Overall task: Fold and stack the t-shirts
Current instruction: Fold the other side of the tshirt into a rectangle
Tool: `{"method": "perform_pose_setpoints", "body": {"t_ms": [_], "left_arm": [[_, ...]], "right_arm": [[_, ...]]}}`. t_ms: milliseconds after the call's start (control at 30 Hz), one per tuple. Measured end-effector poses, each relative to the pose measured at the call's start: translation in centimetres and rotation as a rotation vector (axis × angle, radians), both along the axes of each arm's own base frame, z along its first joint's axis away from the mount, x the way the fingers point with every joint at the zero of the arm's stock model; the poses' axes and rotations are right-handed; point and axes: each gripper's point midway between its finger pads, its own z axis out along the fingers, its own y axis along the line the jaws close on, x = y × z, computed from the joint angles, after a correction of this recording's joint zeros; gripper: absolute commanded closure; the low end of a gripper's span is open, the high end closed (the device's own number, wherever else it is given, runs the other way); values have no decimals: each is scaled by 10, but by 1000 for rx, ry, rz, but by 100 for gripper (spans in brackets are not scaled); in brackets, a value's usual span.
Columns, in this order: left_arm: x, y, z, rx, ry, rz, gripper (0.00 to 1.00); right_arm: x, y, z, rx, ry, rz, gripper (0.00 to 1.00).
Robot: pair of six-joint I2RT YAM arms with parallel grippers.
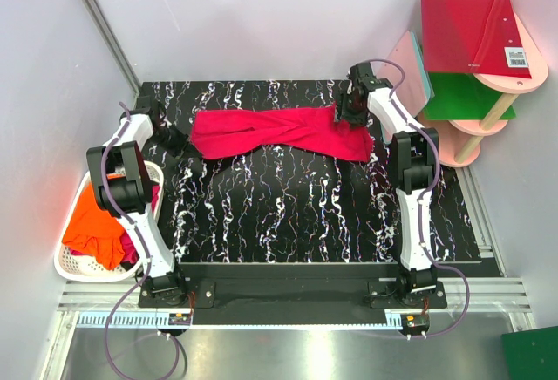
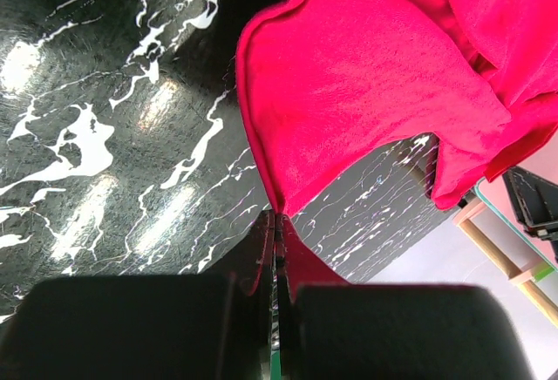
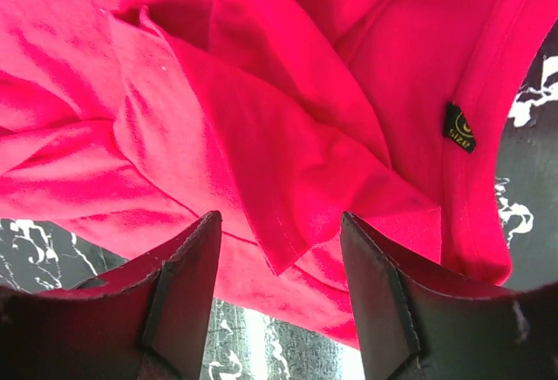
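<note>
My right gripper should go lower first and then close on the cloth's corner. Its fingers are above the folds of the cloth, so they would miss the corner if they closed now.
A crimson t-shirt (image 1: 279, 132) lies stretched in a twisted band across the far half of the black marbled table (image 1: 305, 214). My left gripper (image 1: 185, 143) is at its left end, shut on a corner of the cloth (image 2: 366, 84); the jaws (image 2: 276, 216) pinch the fabric tight. At the shirt's right end my right gripper (image 1: 344, 118) stands open above the bunched cloth (image 3: 261, 92), a fold of it below its fingers (image 3: 281, 223). A small black size label (image 3: 459, 127) shows near the hem. A bright orange t-shirt (image 1: 91, 223) sits in the basket on the left.
The white laundry basket (image 1: 74, 268) stands off the table's left edge beside the left arm. A pink rack at the back right carries a red board (image 1: 471, 31) and a green board (image 1: 462, 97), with a pink teal-edged board (image 1: 408, 71) leaning against it.
</note>
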Motion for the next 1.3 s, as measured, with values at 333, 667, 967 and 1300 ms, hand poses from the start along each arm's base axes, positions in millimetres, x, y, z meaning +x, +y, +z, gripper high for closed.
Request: {"method": "perform_pose_setpoints", "body": {"t_ms": [333, 667, 967, 1300], "left_arm": [[0, 1, 0, 3, -4, -7, 100], [0, 2, 0, 5, -7, -9, 100], [0, 5, -1, 5, -6, -1, 100], [-19, 8, -11, -6, 41, 16, 100]], "right_arm": [[15, 8, -5, 28, -13, 8, 51], [11, 8, -33, 21, 40, 22, 92], [-6, 4, -16, 13, 49, 27, 96], [-76, 5, 62, 84, 44, 75, 97]]}}
